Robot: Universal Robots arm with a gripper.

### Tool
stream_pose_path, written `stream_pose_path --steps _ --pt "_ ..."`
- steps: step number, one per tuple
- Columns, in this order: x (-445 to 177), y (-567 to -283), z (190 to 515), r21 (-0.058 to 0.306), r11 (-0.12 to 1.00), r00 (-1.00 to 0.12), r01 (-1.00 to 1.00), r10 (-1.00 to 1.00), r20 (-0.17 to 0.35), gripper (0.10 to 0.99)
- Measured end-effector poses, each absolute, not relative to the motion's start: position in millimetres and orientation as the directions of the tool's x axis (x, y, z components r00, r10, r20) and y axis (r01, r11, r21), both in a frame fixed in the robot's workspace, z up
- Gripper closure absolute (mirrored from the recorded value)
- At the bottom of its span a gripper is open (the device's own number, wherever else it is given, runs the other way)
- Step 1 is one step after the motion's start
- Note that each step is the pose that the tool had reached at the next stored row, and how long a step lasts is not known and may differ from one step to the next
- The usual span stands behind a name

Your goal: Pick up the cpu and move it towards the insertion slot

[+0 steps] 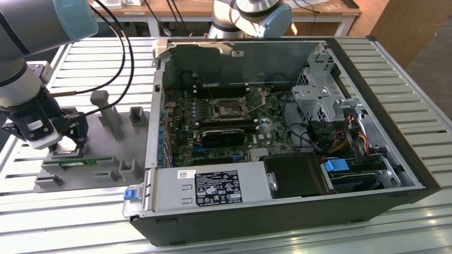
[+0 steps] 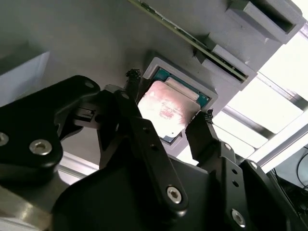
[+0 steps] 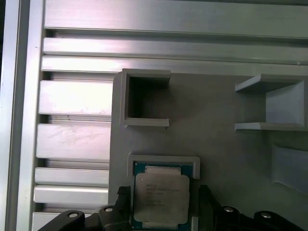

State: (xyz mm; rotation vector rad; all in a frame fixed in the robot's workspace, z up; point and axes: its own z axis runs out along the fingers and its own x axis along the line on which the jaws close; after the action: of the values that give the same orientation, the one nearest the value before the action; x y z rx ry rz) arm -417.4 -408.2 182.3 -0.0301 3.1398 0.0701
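I should next take hold of the cpu by its side edges, where the pocket's side opens, to pick it up, because the pocket's side wraps the cpu's end and corners.
The cpu (image 2: 166, 108) (image 3: 161, 199) is a small silvery square with a green rim. It lies in its shallow pocket on the grey tray (image 1: 106, 151), at the exterior view's left. My gripper (image 1: 67, 148) (image 2: 170, 96) (image 3: 163, 192) is lowered over it and open. One black finger (image 2: 132, 79) stands at one side of the chip and the other at the opposite side, each about as far out as the pocket's walls. The insertion slot (image 1: 227, 107) is the metal-framed square socket on the green motherboard inside the open computer case, well to the exterior view's right of my gripper.
A narrow green circuit strip (image 1: 84, 160) lies on the tray just in front of the pocket. Grey upright holders (image 1: 106, 111) rise between my gripper and the case wall (image 1: 152, 121). A second robot arm (image 1: 254, 16) stands behind the case. A slatted metal table (image 3: 77, 101) carries everything.
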Motion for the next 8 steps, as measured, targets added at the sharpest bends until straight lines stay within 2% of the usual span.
stream_pose_path --steps 1,3,8 --pt "-417.4 -408.2 182.3 0.045 0.999 -1.0 -0.019 -0.019 -0.001 0.4" --pt "-417.4 -408.2 182.3 0.045 0.999 -1.0 -0.019 -0.019 -0.001 0.522" --pt "-417.4 -408.2 182.2 0.045 0.999 -1.0 -0.019 -0.019 -0.001 0.545"
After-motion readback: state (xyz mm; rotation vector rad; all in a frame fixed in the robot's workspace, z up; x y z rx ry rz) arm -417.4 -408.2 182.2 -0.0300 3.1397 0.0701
